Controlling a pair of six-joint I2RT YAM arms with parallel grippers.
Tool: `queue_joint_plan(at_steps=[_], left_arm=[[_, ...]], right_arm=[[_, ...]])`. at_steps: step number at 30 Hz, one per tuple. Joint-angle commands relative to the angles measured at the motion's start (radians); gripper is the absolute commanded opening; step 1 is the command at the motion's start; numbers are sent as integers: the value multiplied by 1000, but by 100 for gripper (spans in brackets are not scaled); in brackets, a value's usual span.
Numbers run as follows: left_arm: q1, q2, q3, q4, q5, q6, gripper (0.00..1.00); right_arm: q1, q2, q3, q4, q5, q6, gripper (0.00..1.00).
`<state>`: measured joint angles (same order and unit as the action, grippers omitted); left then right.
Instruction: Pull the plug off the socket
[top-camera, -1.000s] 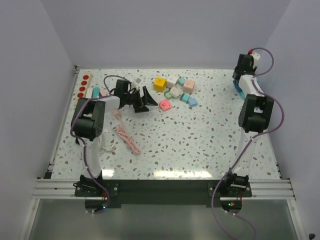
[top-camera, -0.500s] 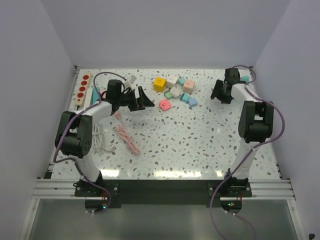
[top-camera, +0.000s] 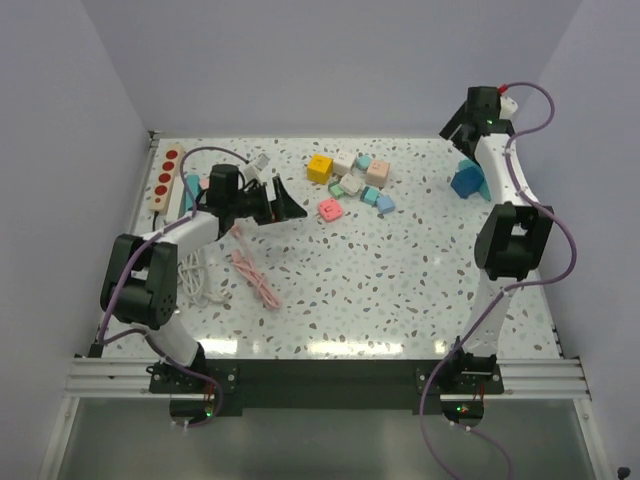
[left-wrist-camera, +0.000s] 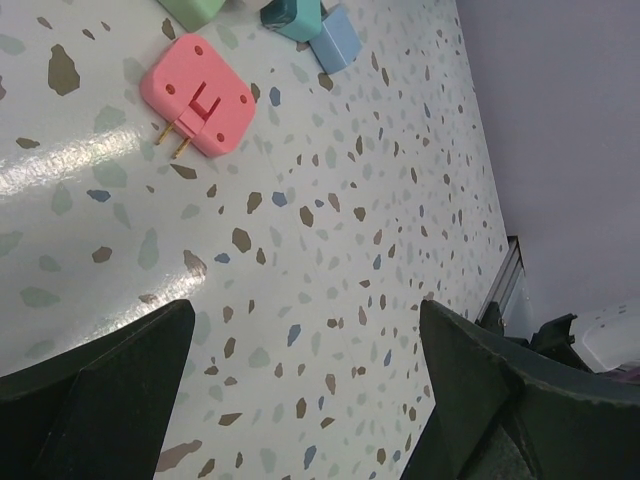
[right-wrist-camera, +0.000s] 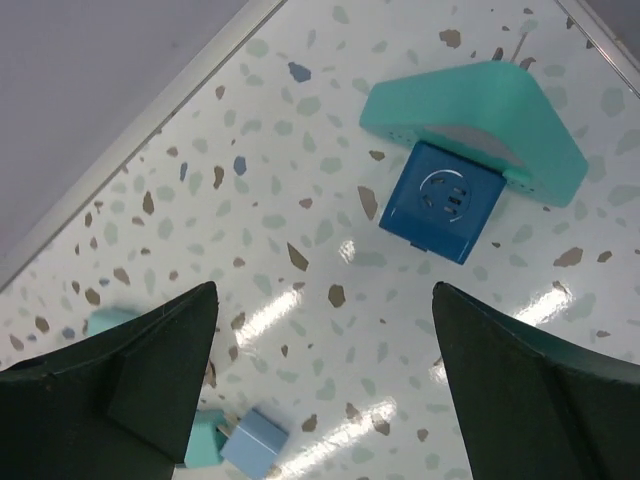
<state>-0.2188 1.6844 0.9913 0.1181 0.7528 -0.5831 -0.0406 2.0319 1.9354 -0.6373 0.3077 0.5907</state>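
The teal wedge-shaped piece needs to stay free for pulling. My right gripper should grab the blue cube by opposite sides beside its socket side.
A blue cube with a round socket face lies on the table against a teal wedge-shaped piece; I cannot tell whether they are joined. The same blue cube sits at the back right in the top view. My right gripper hangs open above and to the left of it, high by the back wall, holding nothing. My left gripper is open over bare table, with a pink two-prong plug just ahead of it.
A cream power strip with red sockets lies along the left edge. Several coloured adapters and a yellow cube cluster at the back centre. A pink cable and a white cable lie beside the left arm.
My right gripper has opened and risen toward the back wall, leaving the blue cube and teal piece on the table. The left arm has shifted slightly left, still open.
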Motion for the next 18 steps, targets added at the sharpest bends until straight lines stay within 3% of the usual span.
queue_joint_plan(at_steps=[1,4,9,18], left_arm=[[-4,-55,-13,69,-9,9,100],[-4,-68,-26,61,-17,14,100],[-4,-78,-42,58,-23,17,100],[-4,-38,-13,58,-13,6,100]], right_arm=[[-15,149,181,-194,111,172,92],[-25,237,281,-263,111,230,93],[-51,267,263,-240,122,276,98],[-99,384,304,-266,105,261,98]])
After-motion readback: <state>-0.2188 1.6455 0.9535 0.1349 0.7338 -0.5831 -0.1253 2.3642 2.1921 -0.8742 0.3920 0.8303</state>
